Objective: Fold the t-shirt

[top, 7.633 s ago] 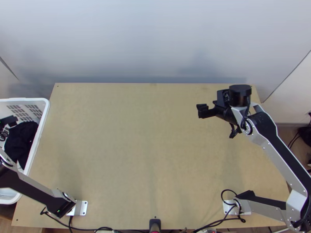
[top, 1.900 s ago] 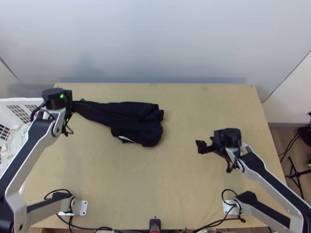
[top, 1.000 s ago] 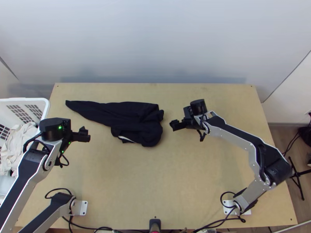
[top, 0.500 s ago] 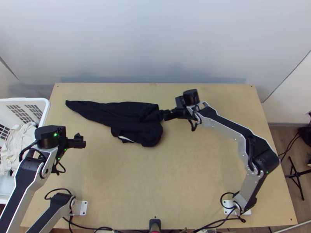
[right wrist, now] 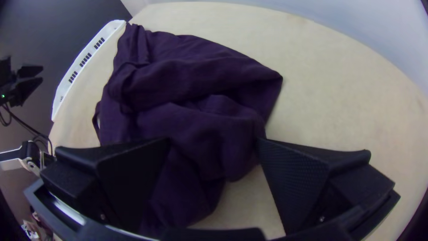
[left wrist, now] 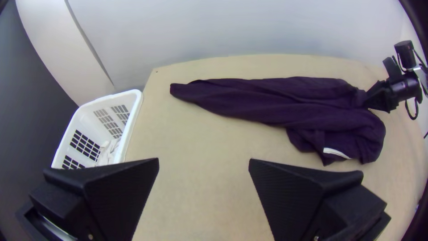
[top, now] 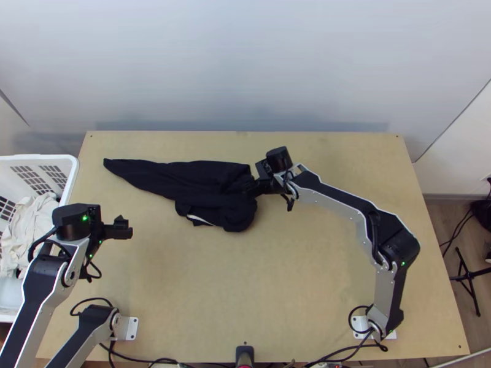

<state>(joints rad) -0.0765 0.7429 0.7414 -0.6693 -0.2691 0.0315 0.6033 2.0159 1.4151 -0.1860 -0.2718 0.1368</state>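
I will grab the bunched fold (top: 250, 184) with my right gripper next, as it stands up between the gripper's fingers. The t-shirt (top: 202, 184) is lying slack in a heap.
The dark t-shirt (top: 202, 184) lies bunched on the table's far half, drawn out to a narrow tip at its left; a white strip shows near its lower edge. My left gripper (top: 126, 228) is over the table's left part, nearer than the cloth and apart from it; in the left wrist view the left gripper (left wrist: 204, 163) stands open with nothing between its fingers. At the cloth's right end is my right gripper (top: 250, 186). In the right wrist view the right gripper (right wrist: 214, 143) is open, with a bunched part of the t-shirt (right wrist: 196, 120) between and below its fingers.
A white basket (top: 72, 178) with pale cloth (top: 30, 227) inside stands at the table's left edge. Bare table (top: 245, 282) lies between the arms' bases. A pale wall (top: 245, 61) rises behind the table.
The right gripper has come leftward from the table's right side onto the cloth's right end. The left gripper has let go of the cloth's left tip and moved nearer the table's front.
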